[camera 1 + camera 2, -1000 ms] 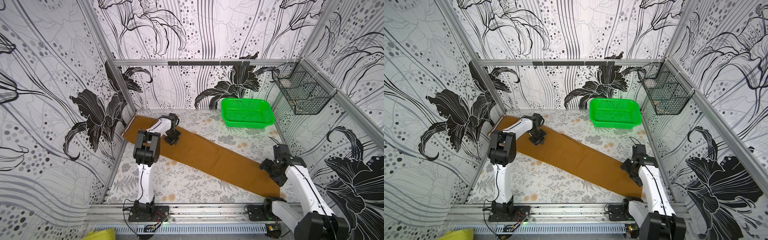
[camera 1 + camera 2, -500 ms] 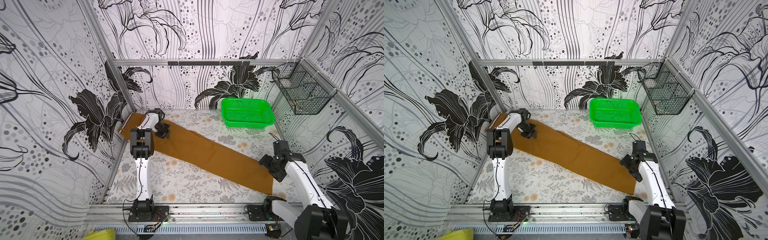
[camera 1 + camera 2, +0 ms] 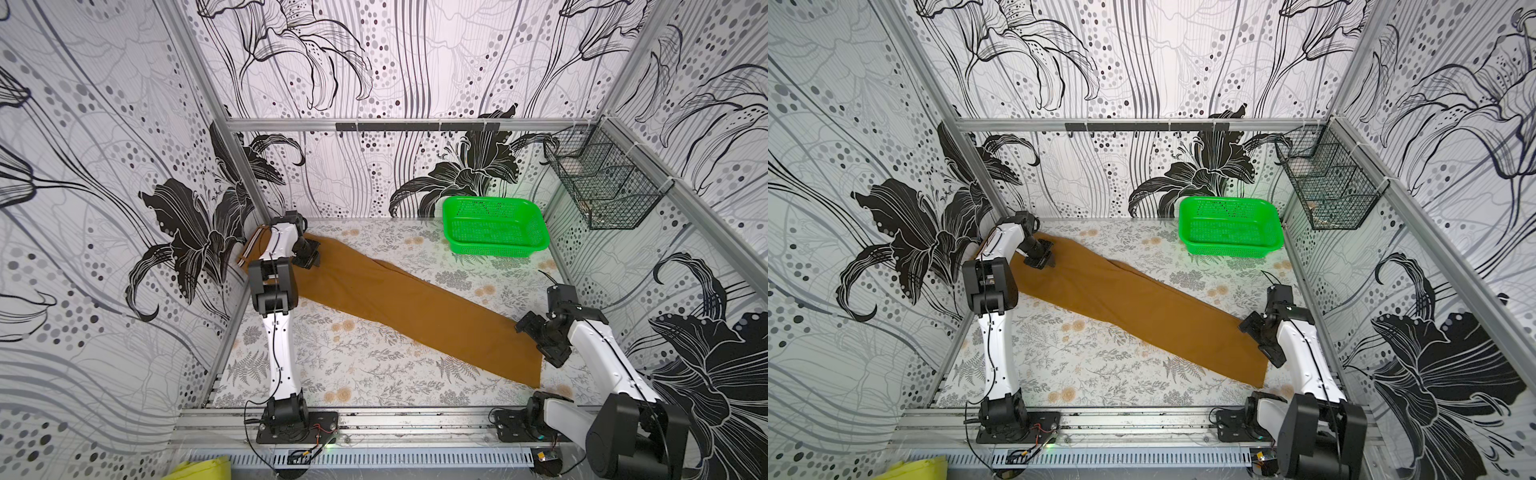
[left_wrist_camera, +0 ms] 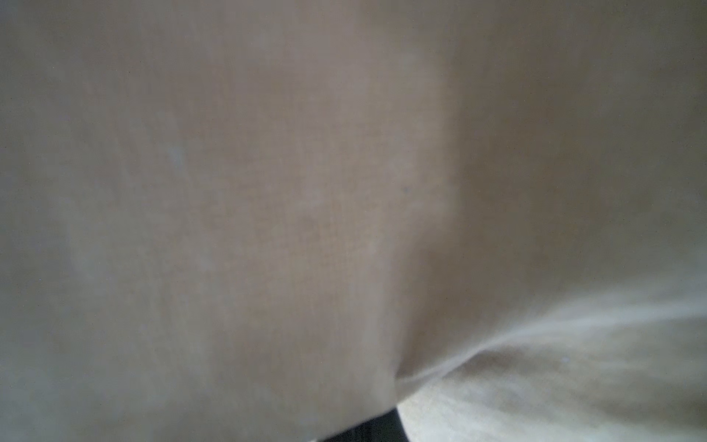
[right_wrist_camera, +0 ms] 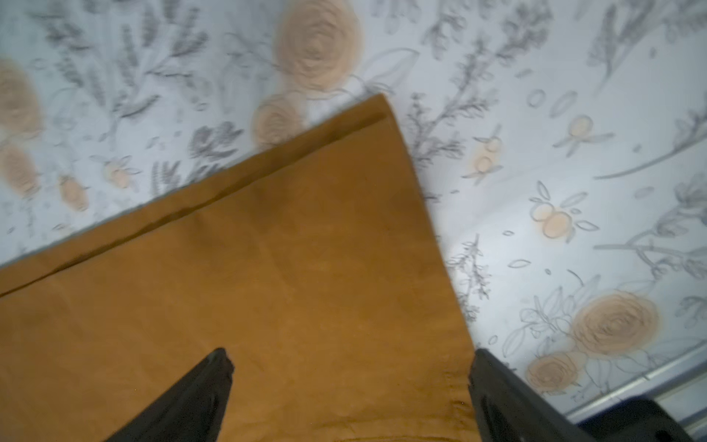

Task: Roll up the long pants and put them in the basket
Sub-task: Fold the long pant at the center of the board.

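The legs need to come over toward the waistband for rolling up, so my right gripper will grab the hem end of the long pants [image 3: 399, 307] next.
The long pants [image 3: 399, 307] [image 3: 1133, 307] lie flat and stretched in a diagonal strip, from the far left corner to the near right. Their pale striped waistband [image 3: 249, 249] rests against the left wall. My left gripper [image 3: 309, 259] [image 3: 1044, 259] is down on the waist end and shut on the cloth. Blurred brown fabric [image 4: 267, 191] fills the left wrist view. My right gripper [image 3: 540, 338] [image 3: 1262, 338] [image 5: 350, 354] hovers open just above the hem end [image 5: 267, 268]. Its black fingers [image 5: 206, 386] straddle the hem corner and hold nothing.
A green plastic basket [image 3: 494, 226] [image 3: 1229, 226] stands at the far right of the floral table [image 3: 353, 365]. A black wire basket [image 3: 602, 187] hangs on the right wall. Patterned walls close in three sides. Something yellow [image 3: 199, 471] lies below the front rail.
My left gripper has moved back toward the far left corner, dragging the waist end with it. The hem slid a little away from the right arm. The right gripper stayed about as wide open.
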{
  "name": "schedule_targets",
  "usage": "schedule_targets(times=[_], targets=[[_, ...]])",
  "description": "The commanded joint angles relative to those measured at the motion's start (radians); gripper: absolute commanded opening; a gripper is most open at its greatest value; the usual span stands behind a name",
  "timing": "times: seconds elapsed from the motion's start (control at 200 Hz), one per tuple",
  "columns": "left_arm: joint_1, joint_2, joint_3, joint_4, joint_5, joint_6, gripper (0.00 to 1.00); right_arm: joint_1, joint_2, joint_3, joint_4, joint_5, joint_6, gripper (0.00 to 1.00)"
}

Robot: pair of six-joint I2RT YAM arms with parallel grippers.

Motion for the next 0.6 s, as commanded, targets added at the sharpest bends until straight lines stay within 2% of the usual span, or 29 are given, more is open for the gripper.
schedule_targets(times=[0.0,0.11,0.17,0.26,0.3,0.32,0.37,0.395,0.516,0.596], targets=[[0.034,-0.015,-0.107,0.080,-0.102,0.018,0.00,-0.041,0.026,-0.044,-0.040,-0.020,0.044,1.00],[0.033,-0.079,-0.202,0.145,-0.073,0.002,0.02,-0.046,0.060,-0.051,-0.019,-0.021,0.062,1.00],[0.030,-0.117,-0.249,0.182,-0.067,-0.010,0.10,-0.047,0.093,-0.046,0.002,-0.039,0.061,1.00],[0.022,-0.156,-0.268,0.195,-0.068,-0.003,0.28,-0.047,0.155,-0.046,0.051,-0.085,0.062,0.99],[0.020,-0.170,-0.268,0.194,-0.068,0.004,0.40,-0.047,0.180,-0.051,0.072,-0.099,0.063,0.98],[0.017,-0.176,-0.267,0.194,-0.068,0.006,0.42,-0.047,0.192,-0.053,0.081,-0.105,0.064,0.97],[0.011,-0.192,-0.268,0.194,-0.069,0.013,0.44,-0.047,0.221,-0.060,0.106,-0.116,0.063,0.96],[0.010,-0.200,-0.267,0.194,-0.071,0.016,0.44,-0.047,0.234,-0.063,0.118,-0.122,0.062,0.91],[0.004,-0.234,-0.274,0.197,-0.072,0.018,0.45,-0.047,0.274,-0.086,0.149,-0.145,0.070,0.86],[0.001,-0.248,-0.279,0.200,-0.070,0.018,0.45,-0.047,0.276,-0.109,0.173,-0.170,0.075,0.78]])
